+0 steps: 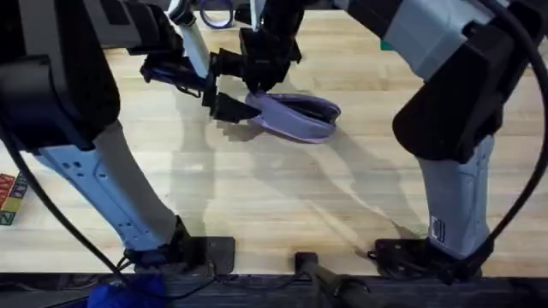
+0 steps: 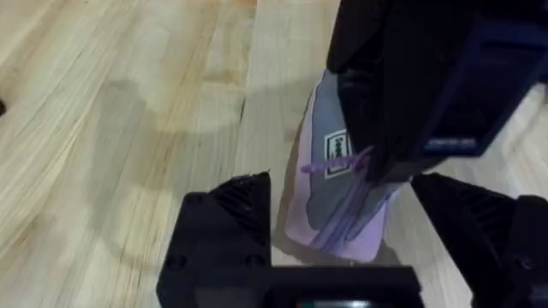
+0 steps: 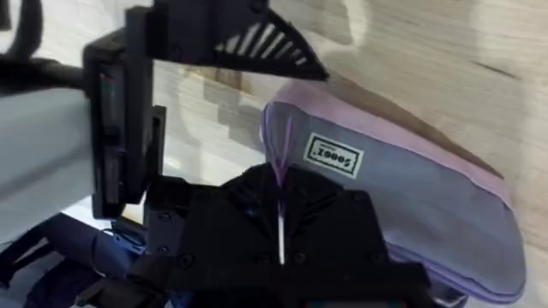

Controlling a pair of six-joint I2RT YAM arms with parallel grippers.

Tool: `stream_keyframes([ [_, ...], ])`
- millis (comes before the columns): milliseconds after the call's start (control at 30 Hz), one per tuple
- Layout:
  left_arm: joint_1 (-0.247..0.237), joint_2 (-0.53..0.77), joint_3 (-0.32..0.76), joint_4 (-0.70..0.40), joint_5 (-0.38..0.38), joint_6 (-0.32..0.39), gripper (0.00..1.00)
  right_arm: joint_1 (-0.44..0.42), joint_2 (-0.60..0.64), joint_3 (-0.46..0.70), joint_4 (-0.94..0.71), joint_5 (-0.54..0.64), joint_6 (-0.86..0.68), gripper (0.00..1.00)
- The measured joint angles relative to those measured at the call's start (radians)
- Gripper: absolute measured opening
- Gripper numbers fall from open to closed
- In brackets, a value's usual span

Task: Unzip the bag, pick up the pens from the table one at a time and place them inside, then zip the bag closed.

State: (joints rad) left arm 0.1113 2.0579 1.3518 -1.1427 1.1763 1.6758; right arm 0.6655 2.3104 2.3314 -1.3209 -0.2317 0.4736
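The zipper pull by the label is crowded by my right gripper. My left gripper should grab the bag next by its end tip (image 2: 347, 235), because it sticks out free.
The lavender bag (image 1: 295, 118) lies on the wooden table (image 1: 257, 197), a little beyond its middle. My right gripper (image 1: 259, 85) comes down on the bag's left end and is shut on the thin zipper pull (image 3: 280, 224), close to the white label (image 3: 334, 156). My left gripper (image 2: 351, 231) is open above the table. Its two black fingers (image 2: 227, 227) stand on either side of that same end of the bag (image 2: 342, 214) without pressing it. The pens are out of view.
A purple tape ring (image 1: 217, 15) lies at the table's far edge behind the grippers. Coloured blocks (image 1: 10, 198) sit at the left edge. Bare wood stretches from the bag toward the arm bases.
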Motion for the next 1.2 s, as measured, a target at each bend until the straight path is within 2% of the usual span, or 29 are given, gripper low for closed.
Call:
stream_keyframes([
  [67, -0.009, 0.000, 0.000, 0.004, 0.003, -0.001, 0.992, 0.000, 0.000, 0.000, 0.000, 0.000, 0.000, 0.032],
  [200, -0.010, 0.000, 0.000, 0.003, 0.003, -0.002, 0.913, 0.000, 0.000, 0.000, 0.001, 0.000, 0.000, 0.032],
  [400, -0.011, 0.000, -0.002, -0.002, 0.004, -0.005, 0.628, 0.000, 0.000, 0.000, 0.007, 0.006, 0.000, 0.032],
  [633, -0.015, 0.000, -0.005, -0.004, 0.001, -0.008, 0.160, -0.001, 0.000, 0.005, 0.008, 0.007, 0.000, 0.031],
  [700, -0.015, 0.000, -0.005, -0.002, -0.004, -0.007, 0.063, -0.001, 0.000, 0.009, 0.010, 0.007, 0.000, 0.031],
  [1200, -0.014, 0.000, -0.008, -0.001, -0.026, -0.008, 0.044, -0.001, 0.000, 0.011, 0.008, 0.002, 0.000, 0.031],
])
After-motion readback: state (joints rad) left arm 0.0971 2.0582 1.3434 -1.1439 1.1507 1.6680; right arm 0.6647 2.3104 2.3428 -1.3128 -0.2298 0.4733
